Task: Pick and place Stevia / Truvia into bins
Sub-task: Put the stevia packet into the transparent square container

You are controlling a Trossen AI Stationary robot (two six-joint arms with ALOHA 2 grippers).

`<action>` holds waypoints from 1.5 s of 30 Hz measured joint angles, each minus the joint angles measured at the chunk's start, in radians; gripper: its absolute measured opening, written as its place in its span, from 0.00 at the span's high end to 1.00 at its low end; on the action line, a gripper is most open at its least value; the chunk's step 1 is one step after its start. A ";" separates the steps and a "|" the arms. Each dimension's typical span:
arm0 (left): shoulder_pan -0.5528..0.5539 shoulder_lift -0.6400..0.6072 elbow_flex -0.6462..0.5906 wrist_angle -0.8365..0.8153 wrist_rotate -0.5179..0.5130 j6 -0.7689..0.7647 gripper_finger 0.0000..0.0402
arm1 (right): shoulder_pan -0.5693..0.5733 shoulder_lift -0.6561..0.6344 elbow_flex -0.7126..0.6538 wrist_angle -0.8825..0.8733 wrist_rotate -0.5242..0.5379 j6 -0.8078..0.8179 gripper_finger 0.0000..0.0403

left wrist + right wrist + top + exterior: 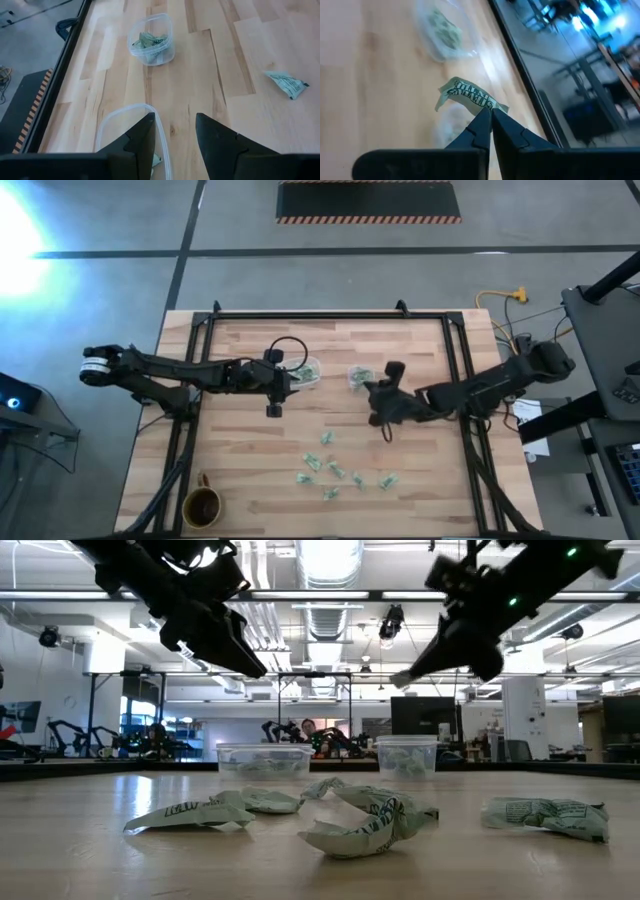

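Note:
My right gripper should lower the packet about 6 cm and move it about 4 cm across, over the smaller bin, next before opening to let go, since the smaller bin's opening lies below and left of the fingers.
Several pale green and white sweetener packets [330, 465] lie loose on the wooden table's near middle; they also show in the low view [370, 820]. The wider clear bin [305, 370] and the smaller clear bin [358, 376] stand at the table's middle, both with packets inside. My left gripper [172, 135] is open and empty, raised beside the wider bin's rim [125, 112]. My right gripper [490, 117] is shut on one packet [470, 95], in the air next to the smaller bin. My right gripper pinches the packet by one end [481, 105] between the free ends of its two fingers. The packet is lifted clear of the table and sticks out past the fingertips [405, 678], crumpled, its print showing.
A brown mug [202, 505] stands at the near left corner. A black frame [330, 315] runs along the table's far and side edges. One packet [286, 83] lies apart on bare wood. Bare wood stretches between the bins and the loose packets.

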State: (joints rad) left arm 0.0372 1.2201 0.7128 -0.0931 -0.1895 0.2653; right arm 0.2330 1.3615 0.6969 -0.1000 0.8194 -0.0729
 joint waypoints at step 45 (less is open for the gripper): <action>0.000 0.002 0.000 0.000 0.000 0.001 0.69 | -0.130 0.106 -0.002 0.086 -0.368 -0.061 0.69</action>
State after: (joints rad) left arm 0.0372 1.2224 0.7128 -0.0933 -0.1894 0.2666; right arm 0.1034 1.4677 0.6945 -0.0139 0.4510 -0.1343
